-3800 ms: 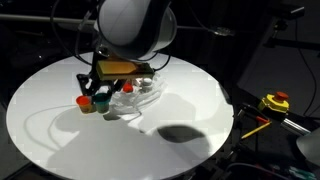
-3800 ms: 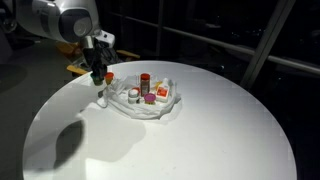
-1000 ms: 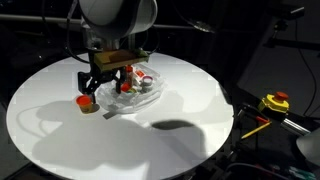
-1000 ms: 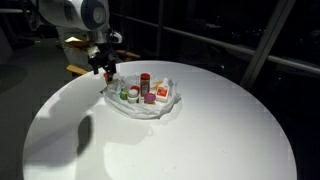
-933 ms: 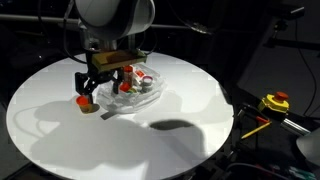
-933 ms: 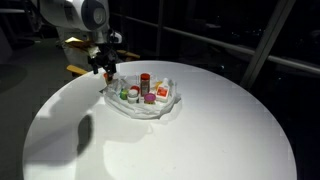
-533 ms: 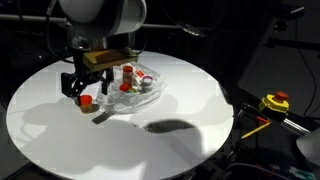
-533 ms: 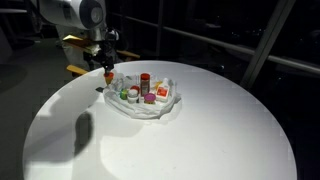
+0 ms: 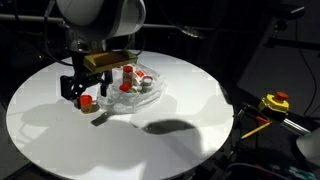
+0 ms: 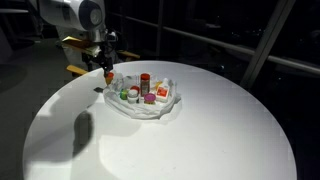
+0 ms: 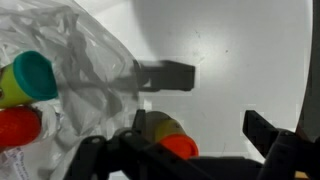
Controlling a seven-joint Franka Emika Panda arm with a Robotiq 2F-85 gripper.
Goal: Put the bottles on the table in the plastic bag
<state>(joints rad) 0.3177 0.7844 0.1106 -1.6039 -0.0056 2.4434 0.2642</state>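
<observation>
The bottle is not yet between both fingers, with its orange cap below them in an exterior view, so closing now would miss. My gripper should move about 6 cm outward and lower about 4 cm first, then close on the bottle.
On the round white table (image 9: 180, 140) (image 10: 200, 140) a small orange-capped bottle (image 9: 86, 100) (image 10: 108, 76) (image 11: 172, 139) stands just outside the plastic bag (image 9: 140, 92) (image 10: 150, 103) (image 11: 80, 55). My gripper (image 9: 85, 91) (image 10: 106, 68) (image 11: 200, 125) hangs open over it, and the bottle is still below the jaws, not yet between them (image 11: 141, 123). Several bottles lie inside the crumpled see-through bag. They include a red-brown one with a red cap (image 9: 127, 73) (image 10: 144, 80), a purple-topped one (image 10: 150, 98) and a teal-capped one (image 11: 34, 75).
A yellow tool (image 9: 275, 102) sits off the table's edge in an exterior view. A wooden piece (image 10: 74, 68) lies behind the table near the arm. The arm's shadow (image 9: 170, 126) falls on the tabletop. The surroundings are dark.
The gripper has moved sideways away from the bag and now hangs above the orange-capped bottle. It has opened wider. The teal-capped bottle is now in the bag; the other bottles and the bag have not moved.
</observation>
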